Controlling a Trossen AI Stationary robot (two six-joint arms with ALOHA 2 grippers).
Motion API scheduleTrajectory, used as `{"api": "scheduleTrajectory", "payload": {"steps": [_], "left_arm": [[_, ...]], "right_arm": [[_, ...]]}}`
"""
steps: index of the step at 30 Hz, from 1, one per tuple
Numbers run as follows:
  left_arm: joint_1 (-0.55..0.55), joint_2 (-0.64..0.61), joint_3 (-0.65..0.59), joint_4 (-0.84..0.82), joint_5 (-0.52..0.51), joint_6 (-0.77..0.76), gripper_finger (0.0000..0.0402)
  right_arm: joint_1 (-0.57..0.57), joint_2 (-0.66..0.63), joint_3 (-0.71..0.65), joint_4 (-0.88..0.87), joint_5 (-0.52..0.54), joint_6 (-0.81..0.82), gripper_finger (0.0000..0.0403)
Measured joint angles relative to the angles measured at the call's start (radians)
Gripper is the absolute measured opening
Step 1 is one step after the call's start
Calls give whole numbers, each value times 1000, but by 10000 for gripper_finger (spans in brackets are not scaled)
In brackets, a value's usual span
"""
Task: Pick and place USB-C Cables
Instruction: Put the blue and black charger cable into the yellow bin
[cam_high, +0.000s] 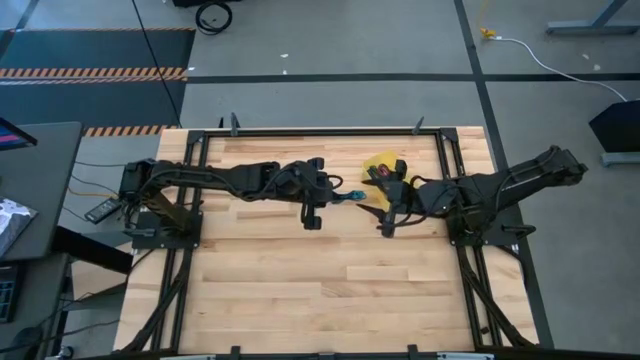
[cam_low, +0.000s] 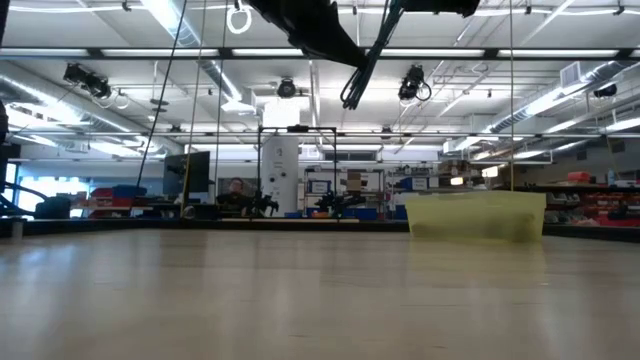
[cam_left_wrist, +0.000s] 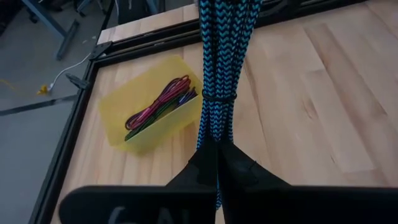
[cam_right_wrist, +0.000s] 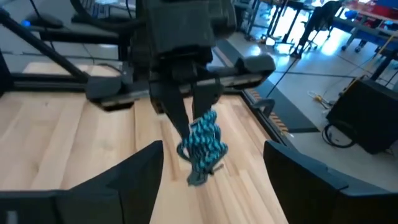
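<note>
I will next grab the teal cable bundle by its folded parts with my right gripper, to put the bundle in the yellow tray (cam_high: 379, 161).
My left gripper (cam_left_wrist: 217, 163) is over the table's middle, shut on a teal braided USB-C cable bundle (cam_left_wrist: 222, 56), which also shows in the high view (cam_high: 353, 195). The yellow tray (cam_left_wrist: 118, 121) stands toward the far edge (cam_high: 382, 163) and holds magenta (cam_left_wrist: 163, 98), green (cam_left_wrist: 155, 115) and purple-blue (cam_left_wrist: 185, 98) cables. My right gripper (cam_right_wrist: 214, 177) is open, close to the right of the left gripper (cam_right_wrist: 186, 109) and facing it, with the teal bundle (cam_right_wrist: 202, 148) between and beyond its fingers, untouched. My left gripper pinches the teal bundle between its two fingers at one end (cam_left_wrist: 214, 134), just past the black tie (cam_left_wrist: 214, 96). The fingers (cam_right_wrist: 177, 118) come from the left, pointing right, along the bundle. The bundle sticks out ahead of them, toward the right gripper, clear of the table.
A black frame (cam_left_wrist: 143, 40) runs along the table's far edge just behind the tray. Bare wood (cam_high: 320, 290) lies on the near half of the table. The low view shows only the tray (cam_low: 475, 215) on the tabletop, with the arms overhead.
</note>
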Motion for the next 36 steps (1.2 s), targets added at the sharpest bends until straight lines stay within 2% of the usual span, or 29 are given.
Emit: {"api": "scheduleTrajectory", "payload": {"steps": [3,6,8,11,13,18,21,24,27,31,36], "left_arm": [[-2,0,0,1,0,0,0],[-2,0,0,3,0,-3,4],[-3,0,0,2,0,-9,13],[-2,0,0,-16,0,-15,33],[-2,0,0,-27,0,-26,48],[-3,0,0,-43,-4,-41,75],[-3,0,0,-65,-52,-60,87],[-8,-6,0,-157,-102,-60,97],[-8,-7,0,-283,-124,-69,104],[-16,-7,0,-429,-125,-124,104],[-51,-7,0,-540,-126,-171,100]], "right_arm": [[-8,20,-1,11,1,-8,268],[-20,51,-1,12,7,6,222],[-22,71,-1,14,8,5,169],[-22,93,-1,16,4,-38,59],[-19,100,-1,19,2,-75,21],[-19,102,-1,35,16,-95,12],[-21,97,-1,-12,61,-96,12],[-35,85,-1,-161,135,-69,12],[-82,71,-1,-362,165,40,12],[-177,69,-1,-560,134,160,12],[-297,69,-1,-639,40,196,12]]}}
